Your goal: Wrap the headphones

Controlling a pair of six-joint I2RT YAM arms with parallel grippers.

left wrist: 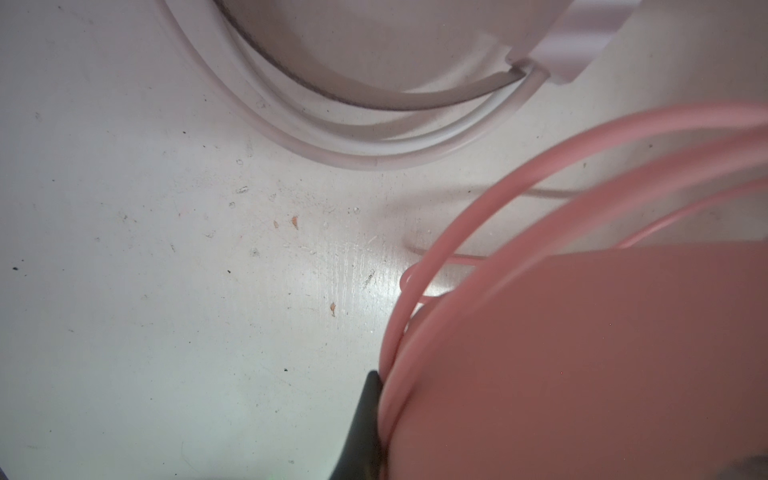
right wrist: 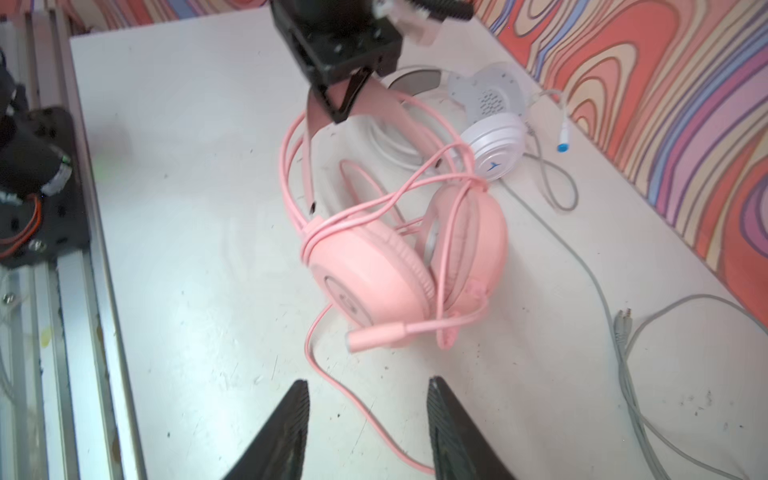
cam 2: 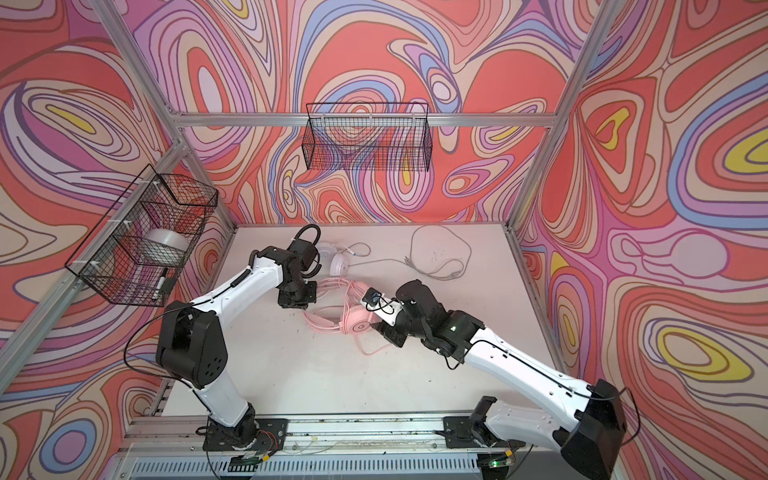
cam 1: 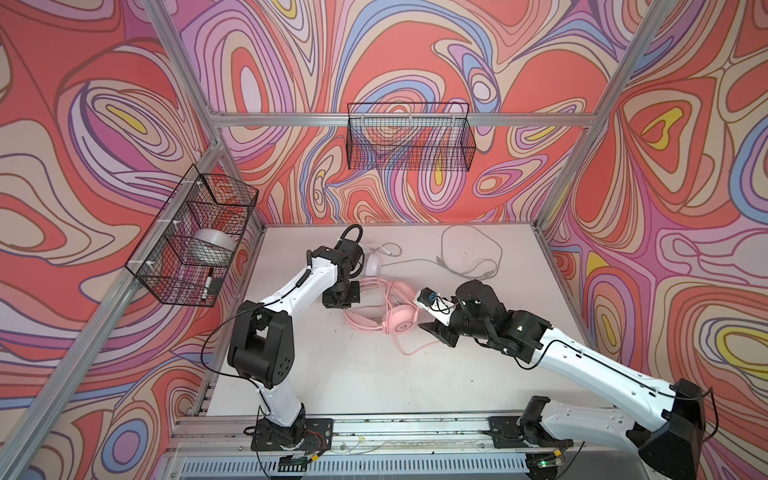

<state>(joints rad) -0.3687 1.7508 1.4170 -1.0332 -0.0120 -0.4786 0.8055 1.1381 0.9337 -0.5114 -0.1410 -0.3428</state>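
Note:
The pink cord has to be wrapped around the headphones next. My right gripper should grab the cord by its loose tail for that.
The pink headphones lie mid-table with the pink cord looped around the earcups. My left gripper is shut on their pink headband. A loose tail of pink cord runs on the table between the fingers of my right gripper, which stands open just short of the boom mic and holds nothing. The white headphones lie behind, their grey cord spread loose on the table.
A wire basket on the left wall holds a tape roll and a marker. Another wire basket hangs on the back wall. Metal frame posts stand at the table's corners, and a rail runs along the front edge.

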